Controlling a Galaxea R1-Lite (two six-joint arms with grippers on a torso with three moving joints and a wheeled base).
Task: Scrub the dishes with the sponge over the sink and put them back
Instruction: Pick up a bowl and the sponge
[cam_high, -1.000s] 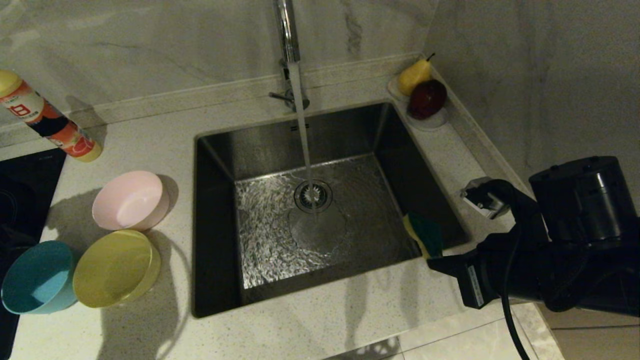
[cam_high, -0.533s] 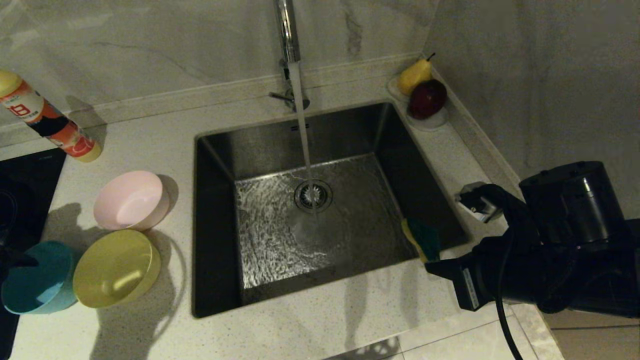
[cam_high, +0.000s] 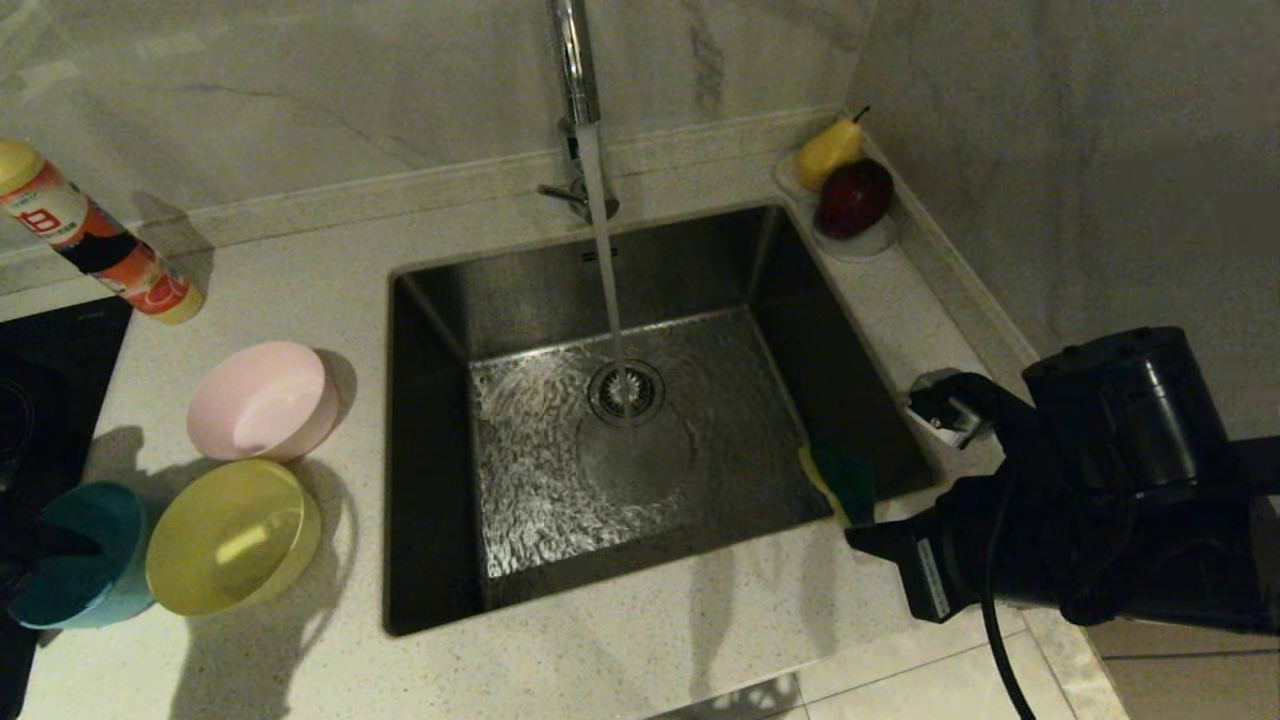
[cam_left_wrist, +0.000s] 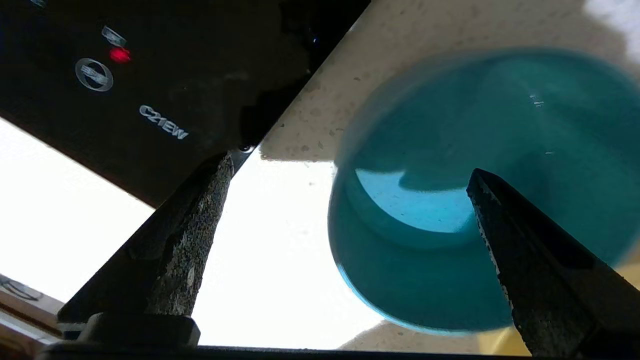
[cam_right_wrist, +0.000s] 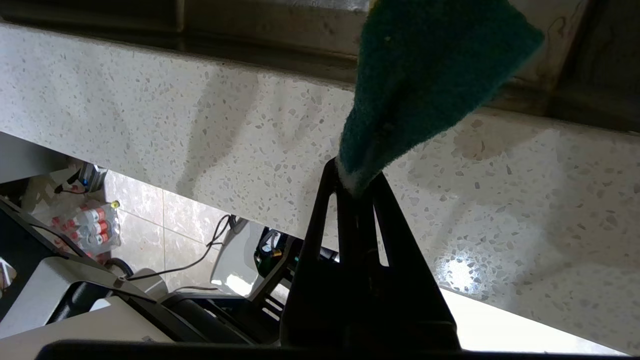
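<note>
The robot's left hand is to grab the blue bowl by its rim next, so the bowl's inside stays free for the sponge to scrub.
Three bowls stand on the counter left of the sink: pink, yellow and blue. My left gripper comes in at the left edge over the blue bowl. In the left wrist view this gripper is open, one finger above the blue bowl's inside, the other outside it over the counter. My right gripper is shut on the green and yellow sponge. It holds the sponge over the sink's front right corner.
Water runs from the chrome faucet onto the drain strainer. A black hob lies left of the bowls. A red and yellow bottle stands at the back left. A white dish with a pear and an apple sits at the back right.
My left gripper has come into view from the left and now reaches over the blue bowl. The right arm with the sponge has drifted slightly left.
</note>
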